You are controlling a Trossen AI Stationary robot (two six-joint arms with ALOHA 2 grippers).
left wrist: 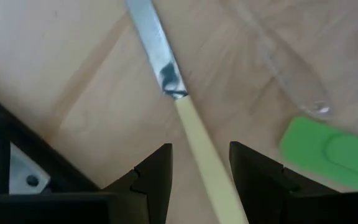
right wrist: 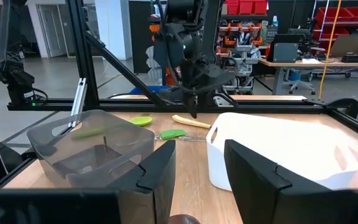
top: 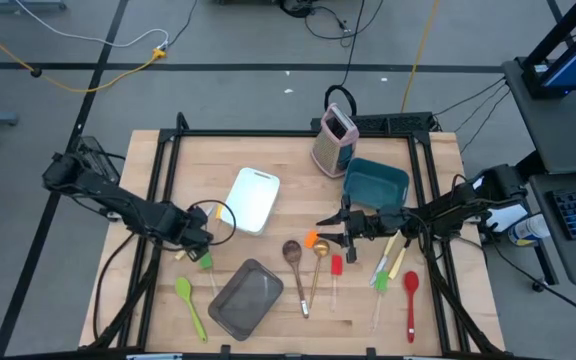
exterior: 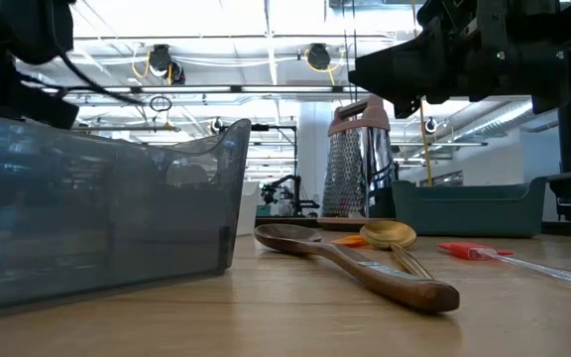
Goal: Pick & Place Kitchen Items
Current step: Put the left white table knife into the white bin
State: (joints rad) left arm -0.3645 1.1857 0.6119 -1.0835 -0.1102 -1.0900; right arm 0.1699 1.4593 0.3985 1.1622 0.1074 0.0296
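Observation:
The left gripper grabs the knife by its pale yellow handle (left wrist: pixel 199 144) next, to place the knife in the white tray.
A knife with a pale yellow handle (left wrist: pixel 199 144) and steel blade (left wrist: pixel 155 43) lies flat on the wooden table. My left gripper (left wrist: pixel 201 152) points down over it, open, one finger on each side of the handle without touching it; it shows near the table's left side (top: pixel 200 240). A green spatula head (left wrist: pixel 328 152) with a clear handle lies next to the knife. My right gripper (top: pixel 320 231) hovers level above the table's middle, open and empty (right wrist: pixel 197 168), over an orange spatula (top: pixel 311 240), wooden spoon (top: pixel 293 255) and gold spoon (top: pixel 320 262).
A grey pan (top: pixel 246 298) sits near the front, a white tray (top: pixel 253 200) behind it, a teal bin (top: pixel 376 182) and a box grater (top: pixel 335 140) at the back right. Another green spatula (top: pixel 188 300), a red spoon (top: pixel 410 300) and other utensils lie along the front.

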